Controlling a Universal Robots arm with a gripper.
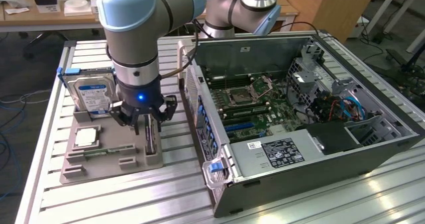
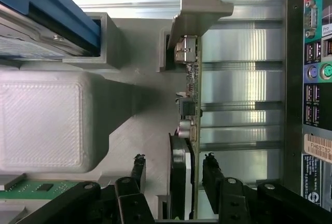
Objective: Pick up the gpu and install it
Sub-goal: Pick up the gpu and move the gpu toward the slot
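Observation:
My gripper grips the GPU by the flat sides of its black cooler (image 1: 150,136) next, since the GPU's metal bracket flares out sideways at one end.
The gpu (image 1: 150,140) is a thin dark card standing on edge in a slot of the grey holder (image 1: 106,165). In the wrist view the gpu (image 2: 190,99) appears edge-on, its grey metal bracket (image 2: 199,7) at the far end. My gripper (image 1: 142,118) hangs straight above it, open. In the wrist view the gripper (image 2: 174,166) straddles the card. One of its fingers (image 2: 138,168) stands on one side and the other on the opposite side, both apart from the card.
A blue-labelled hard drive (image 1: 93,95) stands in the holder beside the gripper. A processor chip (image 1: 86,136) and a green memory stick (image 2: 41,187) lie in the holder too. The open computer case (image 1: 371,143) lies on the exterior view's right, motherboard (image 1: 252,104) exposed.

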